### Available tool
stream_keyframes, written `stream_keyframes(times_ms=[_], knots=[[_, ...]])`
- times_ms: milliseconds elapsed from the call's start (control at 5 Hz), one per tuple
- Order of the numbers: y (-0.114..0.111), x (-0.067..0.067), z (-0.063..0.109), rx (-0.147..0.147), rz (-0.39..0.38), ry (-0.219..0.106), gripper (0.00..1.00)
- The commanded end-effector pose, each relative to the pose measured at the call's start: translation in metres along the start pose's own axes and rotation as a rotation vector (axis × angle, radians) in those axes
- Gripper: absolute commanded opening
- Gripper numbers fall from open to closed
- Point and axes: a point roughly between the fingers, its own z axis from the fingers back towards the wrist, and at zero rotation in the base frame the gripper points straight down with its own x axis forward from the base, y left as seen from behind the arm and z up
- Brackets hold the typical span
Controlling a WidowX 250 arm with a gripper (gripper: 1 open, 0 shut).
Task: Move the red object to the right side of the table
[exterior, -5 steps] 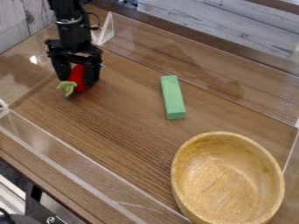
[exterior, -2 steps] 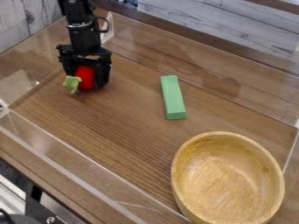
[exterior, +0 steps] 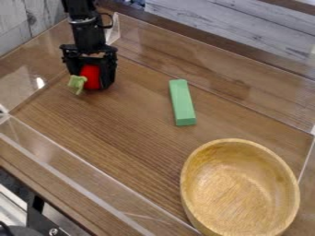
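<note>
I need to move the red object, so my gripper should next grab its round red body [exterior: 91, 76] beside the green stem.
The red object [exterior: 87, 77], a small red toy fruit with a green leafy stem at its left end, is held between my gripper's fingers at the far left of the table. My black gripper [exterior: 90, 76] comes straight down over it, closed on it, with one finger on each side of the fruit. The fingers [exterior: 109, 74] reach down to about the tabletop. Part of the fruit is hidden behind the fingers, and they are gripping it.
A flat green rectangular block [exterior: 182, 101] lies near the table's middle. A round light-wooden bowl [exterior: 240, 189] sits at the front right. Low clear acrylic walls [exterior: 74, 175] border the table.
The gripper has shifted a little to the right and farther back along the table, and the red fruit between its fingers has moved with it. The jaws are closed on the fruit.
</note>
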Motion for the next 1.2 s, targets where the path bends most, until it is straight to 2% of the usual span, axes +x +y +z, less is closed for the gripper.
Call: stream_keyframes(times_ms=[0, 200, 600, 800, 1000], knots=[[0.0, 0.008, 0.007, -0.013, -0.018, -0.006, 1.0], [-0.005, 0.012, 0.005, -0.024, -0.042, 0.017, 1.0], [-0.003, 0.0, 0.003, -0.041, -0.041, 0.052, 1.0], [-0.003, 0.007, 0.023, -0.049, -0.05, 0.031, 0.0], [-0.018, 0.016, 0.044, -0.052, -0.148, -0.001, 0.0]])
